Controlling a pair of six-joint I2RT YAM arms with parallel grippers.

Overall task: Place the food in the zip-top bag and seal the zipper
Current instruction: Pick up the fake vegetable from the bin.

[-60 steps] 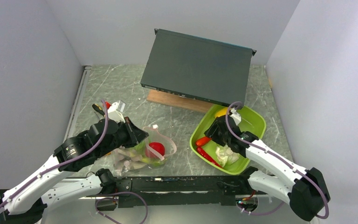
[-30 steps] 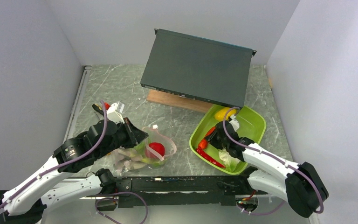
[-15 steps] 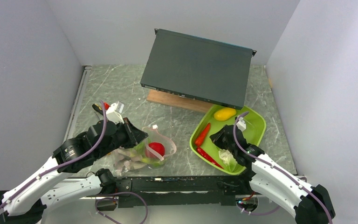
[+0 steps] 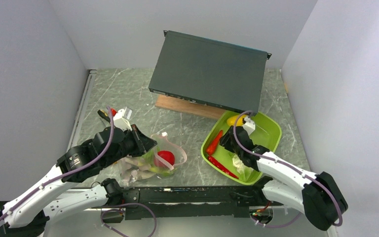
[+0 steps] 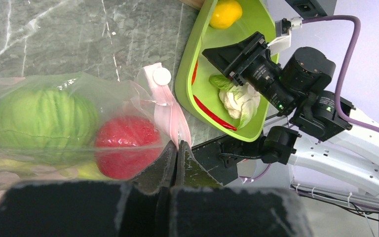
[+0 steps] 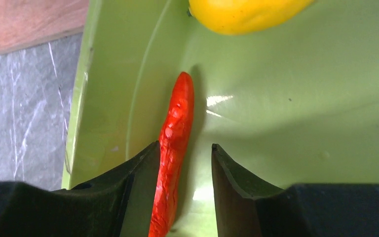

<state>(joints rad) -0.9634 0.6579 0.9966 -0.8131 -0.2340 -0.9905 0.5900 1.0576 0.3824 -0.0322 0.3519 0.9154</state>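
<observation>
The right gripper grabs the red chili across its long sides next, toward the yellow-fruit end (image 4: 217, 138), leaving its other end free to enter the bag (image 4: 145, 167).
The clear zip-top bag (image 4: 145, 167) lies at the front left with a red tomato (image 4: 166, 157), a green cabbage (image 5: 39, 123) and other food inside. My left gripper (image 4: 145, 143) is shut on the bag's mouth edge at the pink zipper strip (image 5: 165, 106), and its tips show in the left wrist view (image 5: 176, 146). My right gripper (image 6: 183, 145) is open, low in the lime-green tray (image 4: 272, 134). Its jaws straddle a red chili (image 6: 177, 123) without closing on it. A yellow fruit (image 6: 246, 12), a white cauliflower (image 5: 237, 98) and a second chili (image 4: 222, 167) also lie in the tray.
A dark flat box (image 4: 209, 71) is raised above a wooden board (image 4: 177, 106) at the back centre. A yellow-handled screwdriver (image 4: 106, 113) lies behind the left arm. Grey walls close in the left, right and back.
My right gripper pulled back over the cauliflower, then came forward and left again, and now straddles the chili. The left arm and the bag have not moved.
</observation>
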